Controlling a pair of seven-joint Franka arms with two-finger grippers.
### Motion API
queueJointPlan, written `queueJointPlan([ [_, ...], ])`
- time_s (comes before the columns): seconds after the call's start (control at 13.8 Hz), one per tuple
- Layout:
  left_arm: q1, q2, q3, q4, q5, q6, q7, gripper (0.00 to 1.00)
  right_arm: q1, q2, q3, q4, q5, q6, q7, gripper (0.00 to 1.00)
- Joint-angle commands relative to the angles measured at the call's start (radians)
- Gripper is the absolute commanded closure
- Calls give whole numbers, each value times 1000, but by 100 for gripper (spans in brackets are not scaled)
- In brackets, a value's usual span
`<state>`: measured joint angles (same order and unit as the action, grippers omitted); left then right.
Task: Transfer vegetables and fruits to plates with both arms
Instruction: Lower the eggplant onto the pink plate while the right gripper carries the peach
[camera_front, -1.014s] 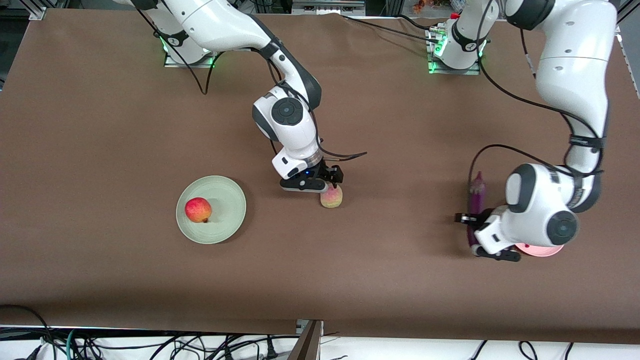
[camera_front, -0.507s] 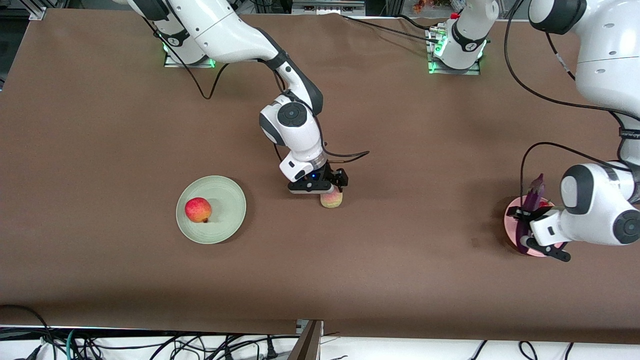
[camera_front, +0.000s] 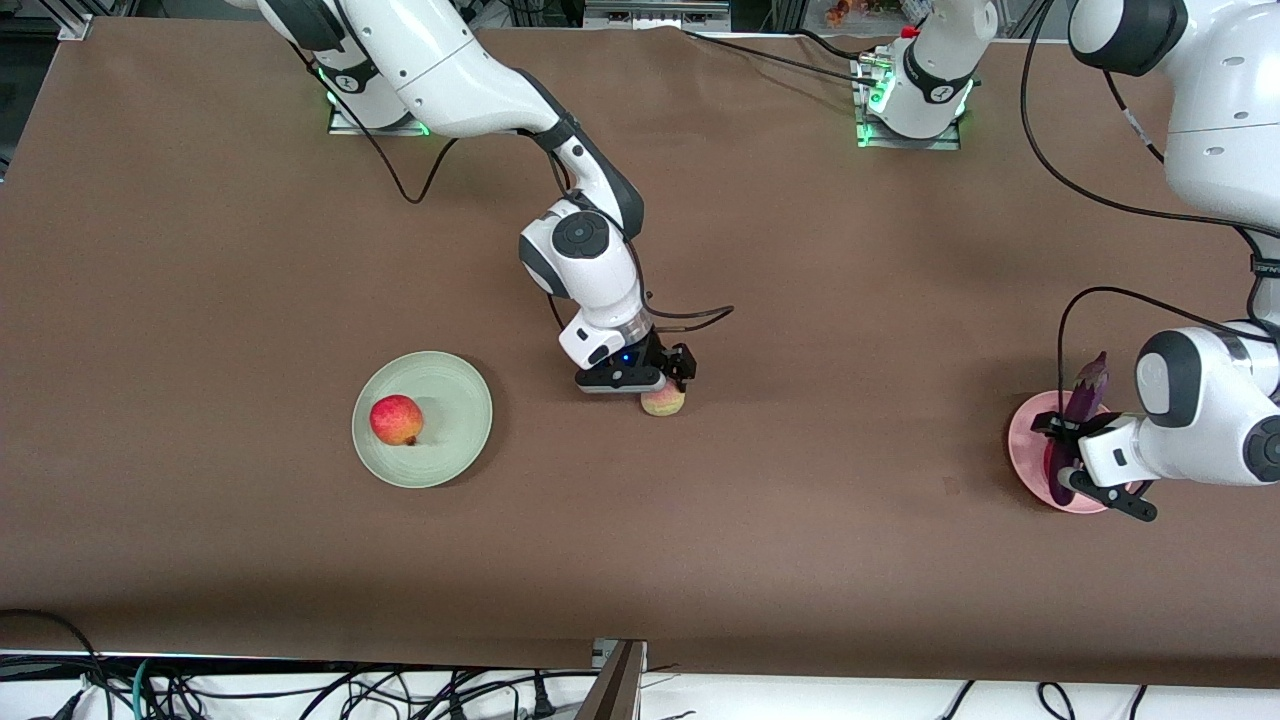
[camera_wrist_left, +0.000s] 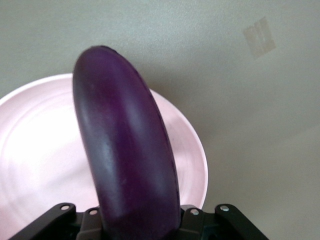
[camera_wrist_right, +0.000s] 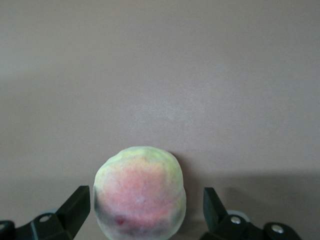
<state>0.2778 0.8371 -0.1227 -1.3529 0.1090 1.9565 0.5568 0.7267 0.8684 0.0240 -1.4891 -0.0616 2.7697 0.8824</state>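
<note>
The peach needs to go onto the mint green plate (camera_front: 458, 440), so my right gripper should next grab it by its round middle (camera_front: 662, 400).
My left gripper (camera_front: 1066, 462) is shut on the purple eggplant (camera_front: 1086, 398) and holds it tilted over the pale pink plate (camera_front: 1024, 446). In the left wrist view the eggplant (camera_wrist_left: 125, 145) juts out from between the fingers above the pink plate (camera_wrist_left: 35, 150). My right gripper (camera_front: 662, 384) is open and low around the pale pink and yellow-green peach (camera_front: 665, 403), which rests on the table. In the right wrist view the peach (camera_wrist_right: 140, 192) sits between the two fingers (camera_wrist_right: 76, 204). The red-orange fruit (camera_front: 396, 419) lies on the mint green plate (camera_front: 458, 440). The chili pepper is hidden.
The arm bases (camera_front: 905, 95) stand along the table edge farthest from the front camera, with cables (camera_front: 690, 312) trailing near the right wrist. A post (camera_front: 615, 680) and loose cables lie past the table edge nearest the front camera.
The left arm carried the eggplant toward its end of the table, from beside the pink plate to over it. The right gripper sank lower around the peach.
</note>
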Motion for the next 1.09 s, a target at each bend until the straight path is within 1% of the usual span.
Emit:
queueJointPlan([
  [0.0, -6, 13, -5, 5, 24, 50, 14, 100, 33, 44, -27, 50, -18, 27, 12, 0],
  [0.22, -8, 19, -5, 8, 24, 68, 12, 100, 48, 64, -42, 66, -20, 28, 12, 0],
  [0.29, -8, 20, -3, 12, 24, 70, 12, 82, 46, 64, -42, 66, -18, 28, 12, 0],
  [0.36, -8, 22, -3, 18, 24, 70, 12, 72, 46, 64, -42, 66, -18, 28, 10, 10],
  [0.51, -6, 26, -5, 20, 24, 70, 31, 54, 45, 63, -42, 66, -20, 28, 0, 55],
  [0.58, -6, 28, -5, 20, 23, 70, 35, 43, 45, 64, -42, 66, -20, 30, -2, 68],
  [0.65, -6, 28, -5, 20, 23, 70, 35, 35, 43, 63, -42, 66, -20, 28, -5, 79],
  [0.8, -5, 28, -5, 20, 23, 70, 35, 31, 40, 46, -42, 66, -18, 19, -10, 79],
  [0.87, -5, 26, -5, 21, 23, 70, 35, 29, 42, 25, -42, 66, -17, -10, -10, 79],
  [1.01, 0, 26, -5, 31, 23, 68, 35, 27, 39, -56, -42, 66, -18, -187, -14, 79],
])
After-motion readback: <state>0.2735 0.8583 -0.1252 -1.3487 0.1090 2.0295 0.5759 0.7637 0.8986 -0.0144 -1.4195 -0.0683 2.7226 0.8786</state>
